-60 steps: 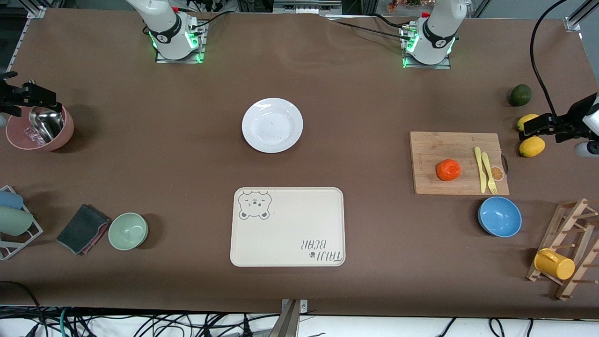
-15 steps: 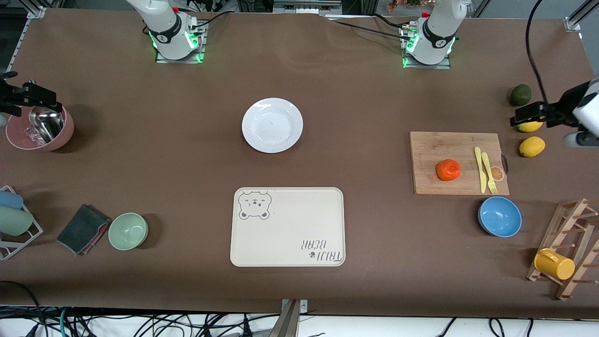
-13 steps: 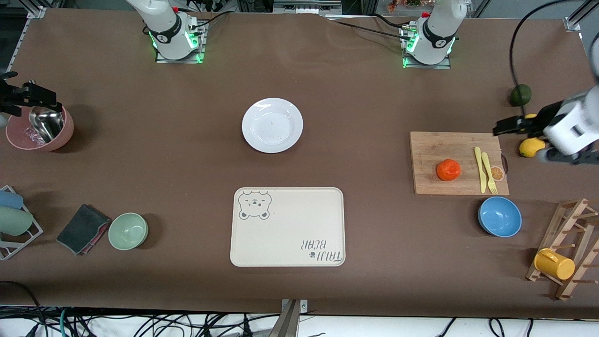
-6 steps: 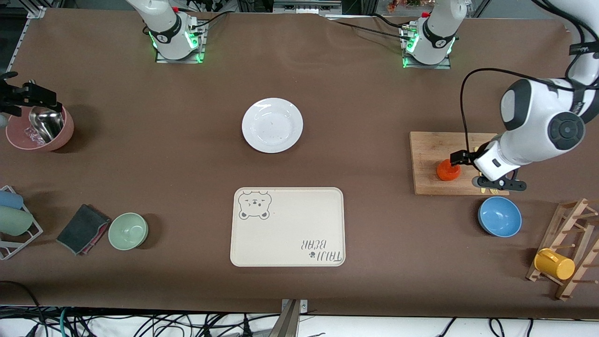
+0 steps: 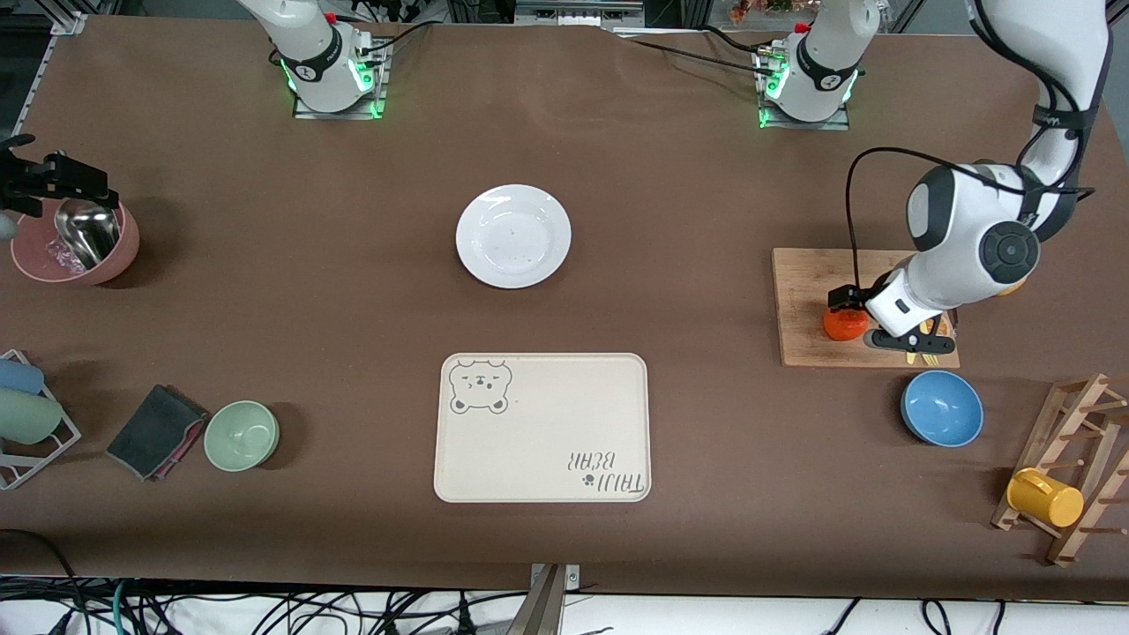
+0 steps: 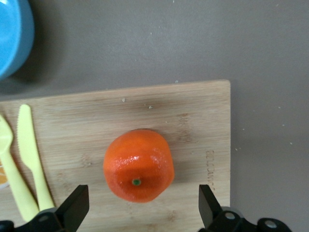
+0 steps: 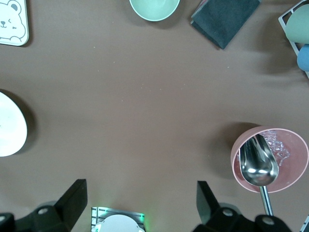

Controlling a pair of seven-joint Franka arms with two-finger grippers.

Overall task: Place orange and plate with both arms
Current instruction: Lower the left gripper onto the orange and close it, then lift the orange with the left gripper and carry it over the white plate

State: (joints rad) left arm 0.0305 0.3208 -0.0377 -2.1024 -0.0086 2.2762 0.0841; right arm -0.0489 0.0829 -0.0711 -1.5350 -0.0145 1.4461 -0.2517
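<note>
My left gripper should lower about 6 cm toward the orange before it closes on the orange. Its fingers stop short of the orange in the left wrist view, so they would miss if they closed now.
The orange [image 5: 842, 326] sits on a wooden cutting board [image 5: 807, 282] toward the left arm's end of the table. My left gripper [image 5: 848, 304] is open just over it. In the left wrist view the orange [image 6: 139, 165] lies mostly beyond the tips of the two fingers of the gripper [image 6: 142, 205], clear of both. The white plate [image 5: 513, 235] lies empty at the table's middle, farther from the front camera than the bear tray [image 5: 542, 428]. My right gripper [image 5: 48, 181] waits open and empty over bare table beside a pink bowl [image 5: 75, 247]; its own view [image 7: 140, 193] shows the plate's edge [image 7: 9, 125].
A yellow knife and fork [image 6: 31, 154] lie on the board beside the orange. A blue bowl [image 5: 942, 407] stands nearer to the front camera than the board. The pink bowl holds a metal scoop [image 7: 258, 164]. A green bowl [image 5: 241, 435], a dark cloth [image 5: 157, 430] and a yellow mug [image 5: 1045, 498] on a wooden rack stand near the front edge.
The left arm has swung from beside the lemons to the cutting board and come down over the orange, fingers open. The right arm has not moved.
</note>
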